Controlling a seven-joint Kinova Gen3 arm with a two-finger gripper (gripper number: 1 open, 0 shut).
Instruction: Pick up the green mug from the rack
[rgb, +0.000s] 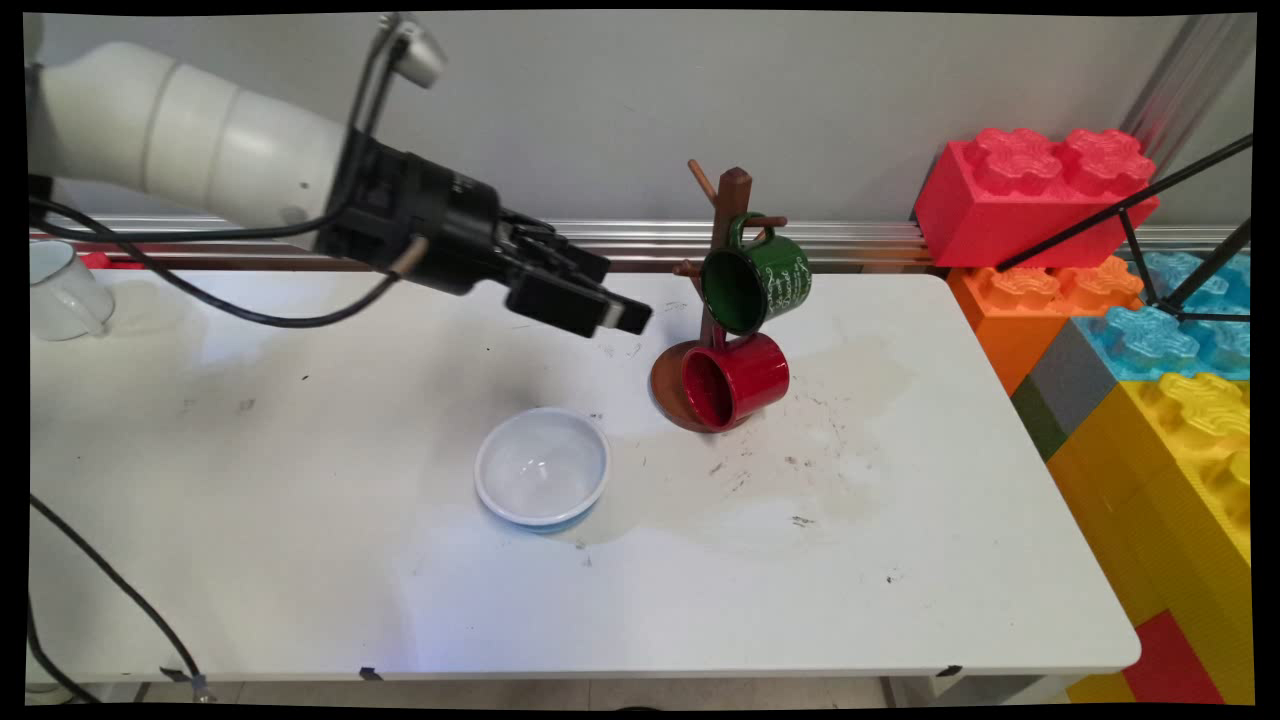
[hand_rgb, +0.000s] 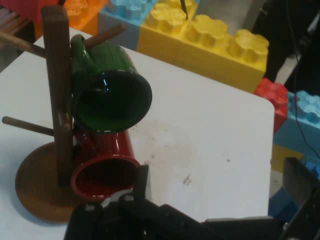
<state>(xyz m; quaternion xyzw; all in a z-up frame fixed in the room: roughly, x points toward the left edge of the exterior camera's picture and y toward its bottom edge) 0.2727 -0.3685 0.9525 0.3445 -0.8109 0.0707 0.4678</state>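
Observation:
The green mug needs to come off the wooden mug tree (rgb: 733, 195), so my gripper will grab it by its rim (rgb: 708, 294) next and lift it.
My gripper (rgb: 612, 295) hovers above the table just left of a brown wooden mug tree (rgb: 733, 195), open with nothing between its fingers. A green mug (rgb: 760, 280) hangs on an upper peg, its mouth tilted down toward me. Below it a red mug (rgb: 735, 380) hangs from a lower peg above the tree's round base. In the hand view the tree's post (hand_rgb: 56, 75), the green mug (hand_rgb: 107, 97) and the red mug (hand_rgb: 102, 167) fill the left half, and the gripper (hand_rgb: 220, 185) shows one finger (hand_rgb: 142, 180) close to the red mug's rim.
A white bowl (rgb: 542, 467) with a blue underside sits on the table (rgb: 900, 560) in front of the gripper. A pale cup (rgb: 62, 290) stands at the far left. Large toy blocks (rgb: 1130, 330) in red, orange, blue and yellow stack beyond the right edge.

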